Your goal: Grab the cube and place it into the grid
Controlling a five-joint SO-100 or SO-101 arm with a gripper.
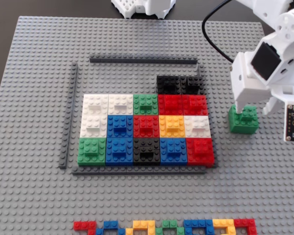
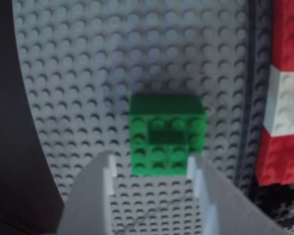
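Next, my gripper grabs the green cube by its smaller top brick to set the cube into the grid beside the black blocks.
The green cube [image 1: 243, 120] stands on the grey baseplate to the right of the grid, outside its frame. It also shows in the wrist view [image 2: 166, 134], with a smaller green brick on top. The grid [image 1: 68, 117] is an array of coloured square blocks inside dark grey strips. Its red and white blocks show at the right edge of the wrist view [image 2: 286, 112]. My gripper [image 1: 254, 111] hangs right over the cube. In the wrist view the gripper [image 2: 152, 161] is open and its tips reach the cube's near edge, one at each side.
Inside the frame, bare baseplate [image 1: 122, 78] lies left of two black blocks [image 1: 180, 84]. A row of small flat coloured bricks [image 1: 166, 226] lies at the front edge. The white arm base [image 1: 142, 6] and a black cable [image 1: 215, 39] are at the back.
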